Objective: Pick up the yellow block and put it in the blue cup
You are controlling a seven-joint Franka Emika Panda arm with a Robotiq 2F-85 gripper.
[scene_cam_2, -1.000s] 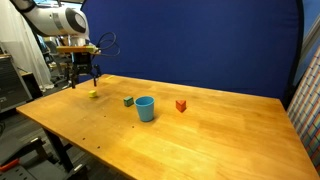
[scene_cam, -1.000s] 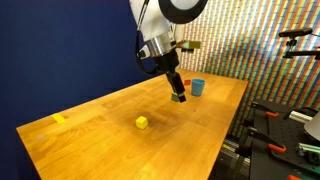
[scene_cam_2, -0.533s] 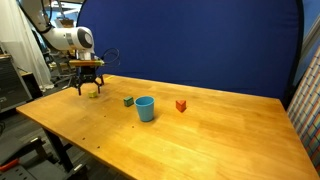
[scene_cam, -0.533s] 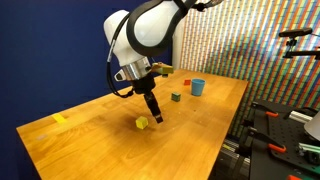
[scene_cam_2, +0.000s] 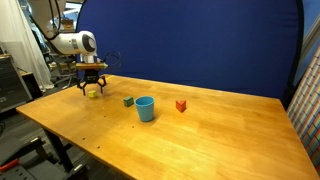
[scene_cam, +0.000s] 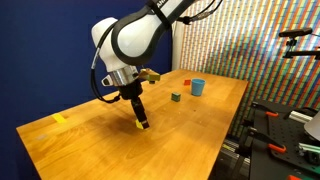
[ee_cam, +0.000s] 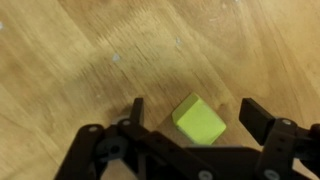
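My gripper should close on the yellow block (scene_cam: 139, 124) because the block is between my open fingers, level with its sides, and closing now would hold it.
The yellow block (ee_cam: 199, 120) is a small bright cube lying on the wooden table. In the wrist view it sits between my two open fingers, with a gap on each side. My gripper (ee_cam: 196, 108) is open and lowered around it; it also shows in both exterior views (scene_cam: 141, 122) (scene_cam_2: 92, 88). In an exterior view the block (scene_cam_2: 93, 92) peeks out under the fingers. The blue cup (scene_cam: 198, 87) (scene_cam_2: 145, 108) stands upright and apart, further along the table.
A dark green cube (scene_cam: 175, 97) (scene_cam_2: 128, 101) lies beside the cup. A small red block (scene_cam_2: 181, 105) lies past the cup. A flat yellow piece (scene_cam: 59, 118) lies near one table corner. The table edge (scene_cam: 215, 150) faces equipment.
My arm has moved over the yellow block and come down. The open fingers now straddle the block, which has not moved.
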